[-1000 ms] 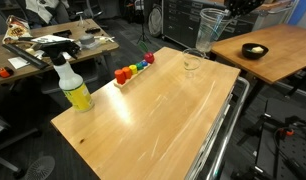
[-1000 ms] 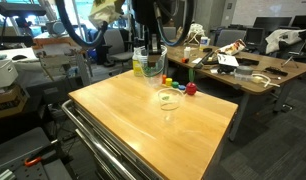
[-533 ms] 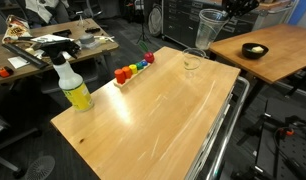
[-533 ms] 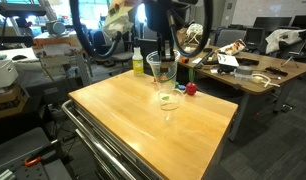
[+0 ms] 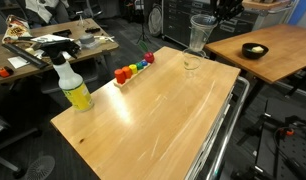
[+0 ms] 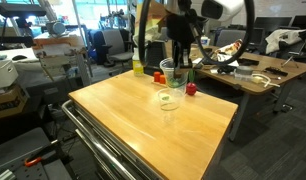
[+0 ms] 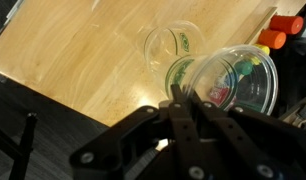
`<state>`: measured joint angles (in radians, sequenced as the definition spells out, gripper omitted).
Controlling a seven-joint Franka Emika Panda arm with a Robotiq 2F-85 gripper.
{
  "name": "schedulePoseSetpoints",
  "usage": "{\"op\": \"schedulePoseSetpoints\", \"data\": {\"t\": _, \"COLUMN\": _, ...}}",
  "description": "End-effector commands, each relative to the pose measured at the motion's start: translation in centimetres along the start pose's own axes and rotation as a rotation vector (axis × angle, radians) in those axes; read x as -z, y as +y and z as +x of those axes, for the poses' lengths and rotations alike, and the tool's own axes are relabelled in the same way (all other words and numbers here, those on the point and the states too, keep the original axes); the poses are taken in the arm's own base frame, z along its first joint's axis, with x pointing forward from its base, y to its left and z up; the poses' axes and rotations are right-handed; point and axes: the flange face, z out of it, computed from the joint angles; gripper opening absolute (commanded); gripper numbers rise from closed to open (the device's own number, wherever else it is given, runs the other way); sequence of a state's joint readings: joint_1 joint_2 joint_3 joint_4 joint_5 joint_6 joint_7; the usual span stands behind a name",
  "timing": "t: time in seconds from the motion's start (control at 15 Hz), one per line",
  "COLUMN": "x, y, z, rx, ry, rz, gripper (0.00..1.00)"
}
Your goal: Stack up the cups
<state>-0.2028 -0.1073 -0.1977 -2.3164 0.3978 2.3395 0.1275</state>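
The cup I hold is above and beside the standing cup's opening and would fall against that cup's rim, so I need to line it up before opening my gripper.
A clear plastic cup (image 5: 191, 62) stands upright near the far end of the wooden table (image 5: 153, 115). It also shows in an exterior view (image 6: 170, 100) and in the wrist view (image 7: 171, 45). My gripper (image 5: 212, 14) is shut on the rim of another clear cup (image 5: 201, 32) and holds it in the air, a little above and beside the standing cup. The held cup also shows in an exterior view (image 6: 173, 72) and fills the right of the wrist view (image 7: 233, 80) in front of my fingers (image 7: 183, 100). I cannot make out a third cup on its own.
A row of small coloured blocks (image 5: 133, 68) lies next to the standing cup. A spray bottle (image 5: 73, 85) stands at one table edge. A black bowl (image 5: 255, 50) sits on a neighbouring desk. Cluttered desks (image 6: 243, 70) and chairs surround the table.
My gripper has carried the held cup down and sideways towards the standing cup. The standing cup, blocks and bottle have not moved.
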Motion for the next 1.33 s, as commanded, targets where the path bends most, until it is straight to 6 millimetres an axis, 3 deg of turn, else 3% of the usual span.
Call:
{"op": "schedulePoseSetpoints", "data": {"t": 0.0, "x": -1.3, "y": -1.0, "z": 1.9, "rx": 0.021, "ry": -0.039, "rz": -0.019, "gripper": 0.02}}
{"op": "schedulePoseSetpoints", "data": {"t": 0.47, "x": -5.4, "y": -2.3, "z": 1.9, "rx": 0.075, "ry": -0.132, "rz": -0.067, "gripper": 0.02}}
{"op": "schedulePoseSetpoints", "data": {"t": 0.73, "x": -6.5, "y": -2.7, "z": 1.3, "rx": 0.099, "ry": -0.165, "rz": -0.095, "gripper": 0.02}}
{"op": "schedulePoseSetpoints", "data": {"t": 0.8, "x": -6.6, "y": -2.7, "z": 1.1, "rx": 0.109, "ry": -0.165, "rz": -0.101, "gripper": 0.32}}
{"op": "schedulePoseSetpoints", "data": {"t": 0.93, "x": -6.4, "y": -2.7, "z": 0.9, "rx": 0.118, "ry": -0.167, "rz": -0.106, "gripper": 0.38}}
{"op": "schedulePoseSetpoints", "data": {"t": 1.27, "x": -3.7, "y": -2.8, "z": 0.8, "rx": 0.130, "ry": -0.122, "rz": -0.171, "gripper": 0.77}}
